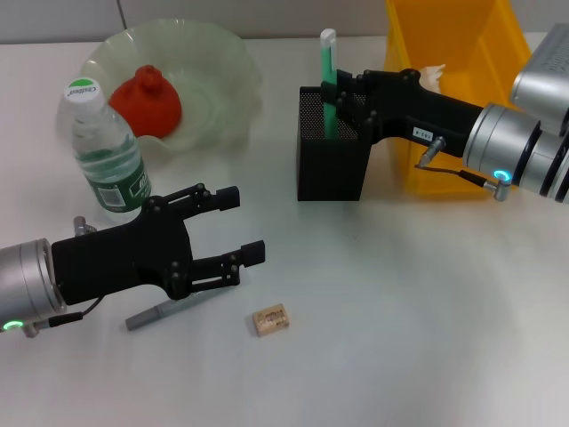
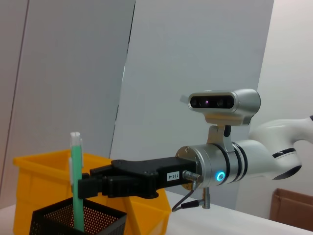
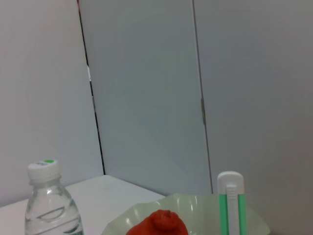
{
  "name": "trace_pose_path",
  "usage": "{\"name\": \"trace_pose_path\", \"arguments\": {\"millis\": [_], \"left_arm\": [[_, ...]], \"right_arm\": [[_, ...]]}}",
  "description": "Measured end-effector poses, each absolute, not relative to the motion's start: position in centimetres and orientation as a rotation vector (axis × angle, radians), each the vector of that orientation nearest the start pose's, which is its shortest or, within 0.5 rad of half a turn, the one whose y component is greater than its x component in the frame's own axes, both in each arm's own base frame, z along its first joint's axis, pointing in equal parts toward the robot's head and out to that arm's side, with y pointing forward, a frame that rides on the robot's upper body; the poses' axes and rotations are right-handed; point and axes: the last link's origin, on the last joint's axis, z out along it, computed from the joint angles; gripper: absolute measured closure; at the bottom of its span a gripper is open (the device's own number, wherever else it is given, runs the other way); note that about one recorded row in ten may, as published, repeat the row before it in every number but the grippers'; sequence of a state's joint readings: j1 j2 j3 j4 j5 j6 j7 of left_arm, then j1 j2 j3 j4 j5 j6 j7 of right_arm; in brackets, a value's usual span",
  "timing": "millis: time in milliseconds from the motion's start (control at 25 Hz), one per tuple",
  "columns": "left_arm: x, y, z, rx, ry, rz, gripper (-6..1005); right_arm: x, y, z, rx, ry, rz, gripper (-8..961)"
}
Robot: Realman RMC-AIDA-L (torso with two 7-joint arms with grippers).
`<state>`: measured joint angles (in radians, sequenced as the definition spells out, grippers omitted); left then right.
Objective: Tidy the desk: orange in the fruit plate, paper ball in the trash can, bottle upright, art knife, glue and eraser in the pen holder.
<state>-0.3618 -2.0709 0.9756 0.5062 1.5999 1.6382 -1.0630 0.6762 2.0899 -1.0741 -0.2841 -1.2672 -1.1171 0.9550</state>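
Observation:
The art knife's lower end (image 1: pixel 330 130) is inside the pen holder's rim (image 1: pixel 311 136) in the head view, so the art knife would settle and I should open my right gripper.
The orange (image 1: pixel 147 100) lies in the pale-green fruit plate (image 1: pixel 218 67) at the back left. In front of it the bottle (image 1: pixel 105 151) stands upright. My left gripper (image 1: pixel 246 226) is open well above the table, over a grey slim tube, apparently the glue. The tan eraser (image 1: pixel 270 318) lies on the table to its right. My right gripper (image 1: pixel 340 96) is shut on a green-and-white stick, the art knife, whose lower end is inside the black mesh pen holder (image 1: pixel 331 169). A paper ball (image 1: pixel 433 76) lies in the yellow trash can (image 1: pixel 453 36).
The trash can stands right behind and beside the pen holder, under my right arm. In the right wrist view the bottle (image 3: pixel 49 205), orange (image 3: pixel 160 224) and fruit plate (image 3: pixel 195 205) show beyond the art knife. Bare white tabletop fills the front right.

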Motion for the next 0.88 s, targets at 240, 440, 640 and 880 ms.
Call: {"name": "trace_pose_path", "arguments": {"millis": [240, 440, 640, 880], "left_arm": [[-27.0, 27.1, -2.6, -2.689, -0.438, -1.016, 198], [-27.0, 27.1, -2.6, -2.689, -0.438, -1.015, 198], [-27.0, 27.1, -2.6, -2.689, -0.439, -1.016, 198], [-27.0, 27.3, -2.5, -2.680, -0.439, -1.017, 198]], "right_arm": [[22.5, 38.2, -5.9, -2.416, 0.496, 0.821, 755], [22.5, 38.1, -5.9, -2.415, 0.495, 0.823, 687], [22.5, 38.2, -5.7, -2.406, 0.495, 0.834, 619], [21.9, 37.1, -4.5, -2.362, 0.496, 1.016, 619]]}}
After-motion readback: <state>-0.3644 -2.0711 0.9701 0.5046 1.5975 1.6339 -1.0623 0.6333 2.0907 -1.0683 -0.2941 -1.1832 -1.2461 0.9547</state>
